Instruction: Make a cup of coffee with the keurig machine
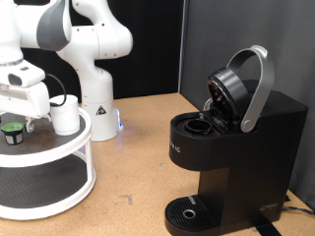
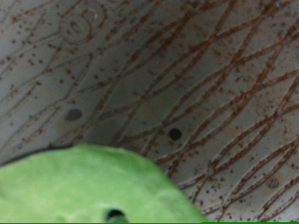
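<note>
I should close my gripper on the pod, because the pod's green top (image 1: 12,127) (image 2: 89,187) fills the lower edge of the wrist view and my fingers are on either side of the pod. Closing now would hold it.
The keurig machine (image 1: 231,147) stands at the exterior view's right, black and boxy, with its grey arched lid handle (image 1: 258,84) raised and the pod chamber (image 1: 197,126) open. The small white cup (image 1: 65,116) stands on the top tier of a round white stand (image 1: 59,147) at the left. A small dark pod with a green top (image 1: 12,131) sits on the same tier, left of the cup. My gripper (image 1: 20,120) hangs just above the pod, with its fingers apart. The wrist view shows the pod's green top (image 2: 84,187) very close; no fingers show there.
The white robot base (image 1: 96,103) stands behind the stand. The stand has a lower tier (image 1: 39,182). A round drip tray (image 1: 189,211) sits at the machine's foot. The wooden table (image 1: 128,167) lies between the stand and the machine.
</note>
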